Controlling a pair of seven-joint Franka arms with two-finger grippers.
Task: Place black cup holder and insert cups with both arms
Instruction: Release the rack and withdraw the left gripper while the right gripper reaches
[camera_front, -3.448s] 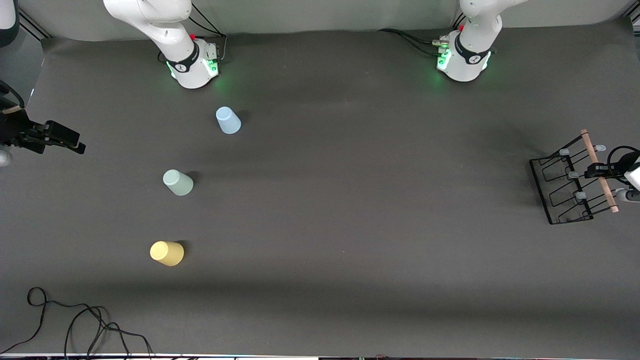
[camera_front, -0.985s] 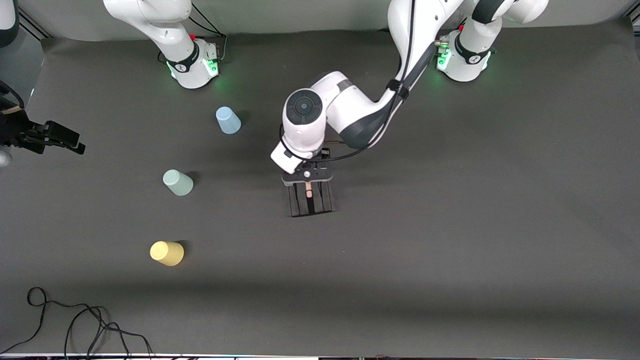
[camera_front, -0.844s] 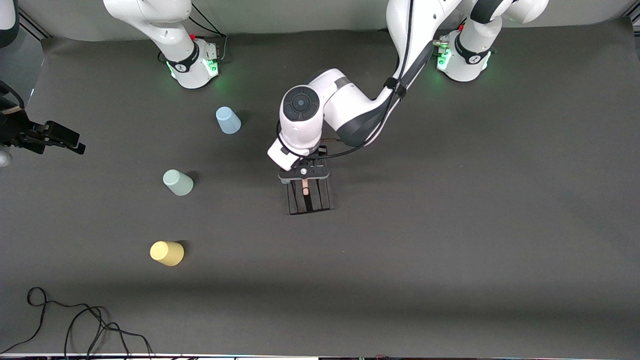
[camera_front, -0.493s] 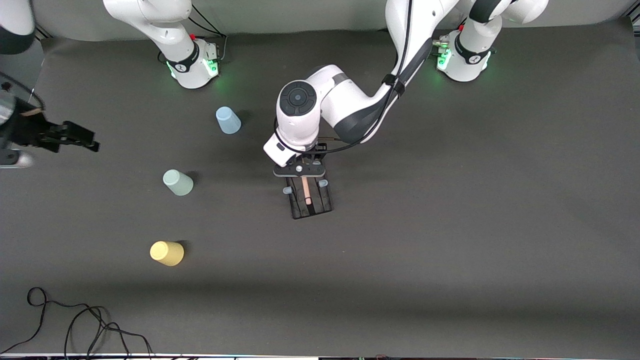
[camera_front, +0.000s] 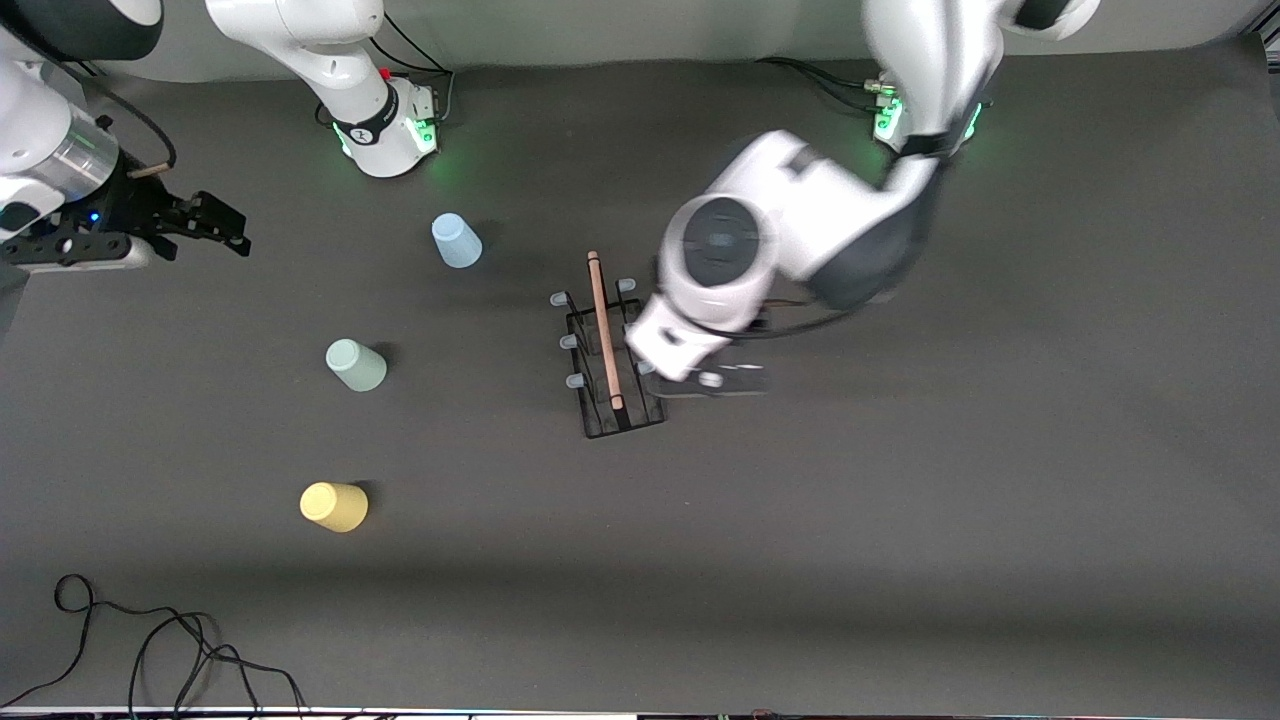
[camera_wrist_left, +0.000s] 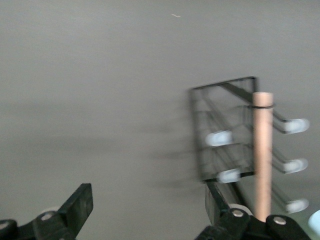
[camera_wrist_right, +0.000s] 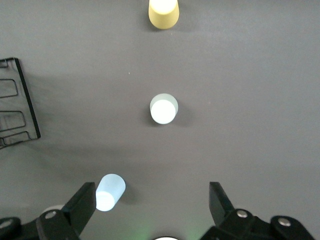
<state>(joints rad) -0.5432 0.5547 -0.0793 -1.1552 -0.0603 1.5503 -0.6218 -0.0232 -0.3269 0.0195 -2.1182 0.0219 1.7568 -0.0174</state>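
Note:
I should insert the pale green cup (camera_front: 355, 365) into the black cup holder (camera_front: 605, 350), so next I should grab it with my right gripper by its side near the cup's base.
The black cup holder (camera_front: 605, 350) stands on the table's middle with its wooden rod handle (camera_front: 602, 325) on top; it also shows in the left wrist view (camera_wrist_left: 235, 130). My left gripper (camera_front: 715, 382) is open and empty, beside the holder on the side toward the left arm's end, as the left wrist view (camera_wrist_left: 148, 207) shows. The light blue cup (camera_front: 456, 241), the pale green cup (camera_front: 355, 365) and the yellow cup (camera_front: 334, 507) stand upside down toward the right arm's end. My right gripper (camera_front: 228, 228) is open and empty, over the table near that end, apart from the cups (camera_wrist_right: 152, 207).
A black cable (camera_front: 150, 640) lies at the table's edge nearest the front camera, toward the right arm's end. The two green-lit arm bases (camera_front: 390, 125) (camera_front: 925, 115) stand along the edge farthest from the camera.
My left gripper has let go of the holder's handle and swung off toward the left arm's end; the holder stays standing. My right gripper has moved in over the table toward the cups.

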